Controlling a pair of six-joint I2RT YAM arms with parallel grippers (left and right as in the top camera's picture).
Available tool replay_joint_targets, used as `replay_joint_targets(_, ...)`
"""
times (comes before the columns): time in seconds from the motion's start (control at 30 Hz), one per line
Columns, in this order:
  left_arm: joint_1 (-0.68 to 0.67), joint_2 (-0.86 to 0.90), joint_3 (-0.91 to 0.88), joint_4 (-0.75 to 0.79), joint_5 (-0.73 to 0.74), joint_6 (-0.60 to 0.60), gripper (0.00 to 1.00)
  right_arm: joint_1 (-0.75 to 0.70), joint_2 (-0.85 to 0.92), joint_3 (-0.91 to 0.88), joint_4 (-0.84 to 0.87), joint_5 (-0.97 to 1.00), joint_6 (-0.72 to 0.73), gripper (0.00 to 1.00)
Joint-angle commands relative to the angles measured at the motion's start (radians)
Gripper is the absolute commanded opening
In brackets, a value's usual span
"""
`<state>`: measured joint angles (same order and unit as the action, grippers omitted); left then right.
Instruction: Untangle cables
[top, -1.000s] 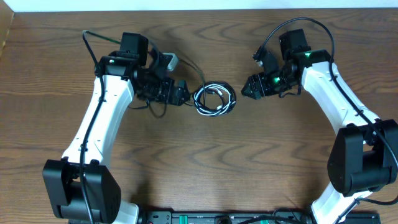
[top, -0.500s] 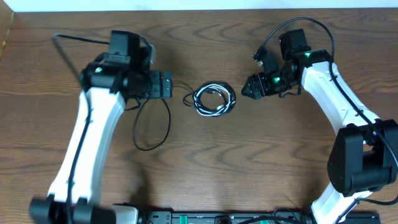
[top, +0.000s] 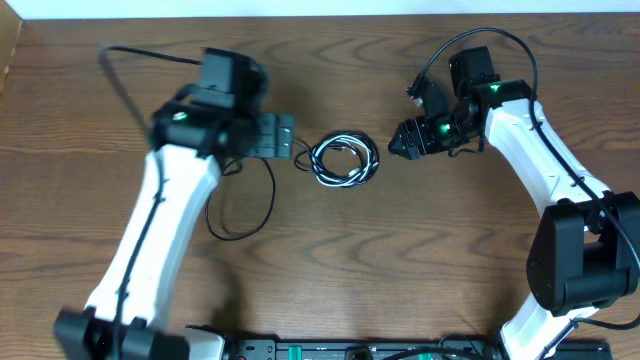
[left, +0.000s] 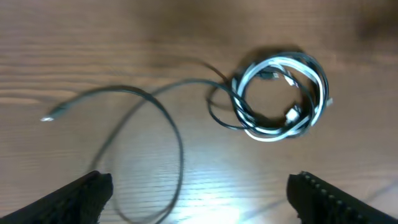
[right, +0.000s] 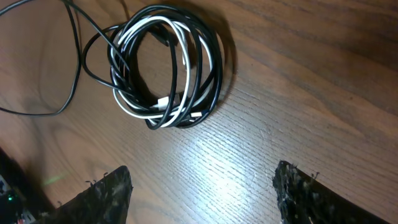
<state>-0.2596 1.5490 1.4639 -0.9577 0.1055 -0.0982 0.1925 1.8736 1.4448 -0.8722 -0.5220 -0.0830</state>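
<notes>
My left gripper is about to grab the coil (right: 165, 68) across its bundled side near the trailing black cable (right: 120, 70), so the coil's far side stays open for untangling.
The cables (top: 345, 160) lie as a small coil of black and white cords at mid-table, between the two arms. One black cable (top: 272, 198) trails out of the coil's left side into a wide loose loop; its small plug end (left: 47, 118) rests on the wood. My left gripper (top: 290, 135) hovers just left of the coil, open, with nothing between its fingers. My right gripper (top: 395, 140) sits just right of the coil, also open and empty. The right wrist view has the coil (right: 165, 68) ahead of the fingertips, its white cord (right: 185, 68) wound among the black ones.
The wooden table's far edge (top: 320, 17) runs along the top of the overhead view. A black equipment bar (top: 360, 350) lies at the near edge between the arm bases. Thick black wires (top: 130, 60) arc off the left arm.
My left arm swung left away from the coil, then came back right towards it. The black cable's loop now lies wider on the table. The right arm stayed put.
</notes>
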Motion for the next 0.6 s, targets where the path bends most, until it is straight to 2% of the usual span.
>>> replay_joint_targets(0.0,-0.032,0.066,-0.010,-0.002,0.014,-0.130,0.89,0.005,-0.022,0.014,0.001,0.002,0.008,0.70)
replay_joint_targets(0.17,-0.050,0.145,-0.014,0.001,0.018,-0.326,0.82,0.005,-0.022,0.014,0.005,0.048,0.037,0.71)
replay_joint_targets(0.3,-0.077,0.207,-0.015,0.014,0.018,-0.405,0.81,0.005,-0.022,0.014,0.005,0.069,0.045,0.71)
replay_joint_targets(0.57,-0.139,0.321,-0.016,0.108,0.017,-0.546,0.63,0.005,-0.022,0.014,0.005,0.080,0.045,0.71)
